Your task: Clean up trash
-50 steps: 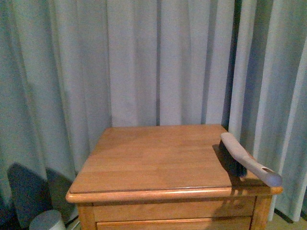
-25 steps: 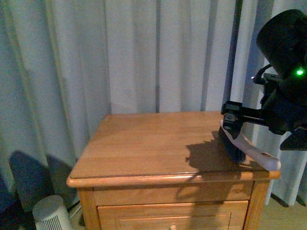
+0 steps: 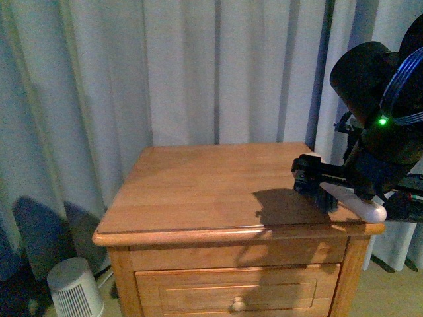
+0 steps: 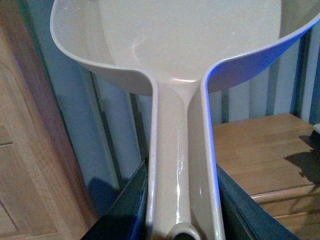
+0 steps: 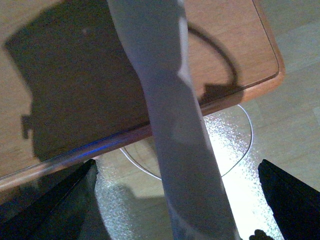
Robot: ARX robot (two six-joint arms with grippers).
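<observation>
The brush's pale handle [image 3: 362, 205] sticks out past the nightstand's edge [image 3: 317, 232] and leaves open space for both gripper fingers. My right gripper needs to grab the handle next.
The crumpled white trash wad is not in any view. My left gripper [image 4: 182, 215] is shut on the handle of a beige dustpan [image 4: 170, 45], whose scoop fills the left wrist view; this arm does not show in the front view. A brush with a pale handle [image 3: 360, 205] and dark bristles lies at the right edge of the wooden nightstand [image 3: 198, 191]. My right gripper [image 3: 310, 173] is open just above the brush. In the right wrist view its jaws stand wide on either side of the brush handle [image 5: 175, 125], with the right gripper [image 5: 182, 200] astride it.
Grey curtains [image 3: 198, 66] hang behind the nightstand. A small white fan [image 3: 74, 287] stands on the floor at the lower left. The nightstand has a drawer with a knob [image 3: 236, 304]. A wooden panel [image 4: 20, 150] is close beside the dustpan.
My right arm has come into view from the right and come down over the brush. The front view has shifted, so more of the drawer and floor show.
</observation>
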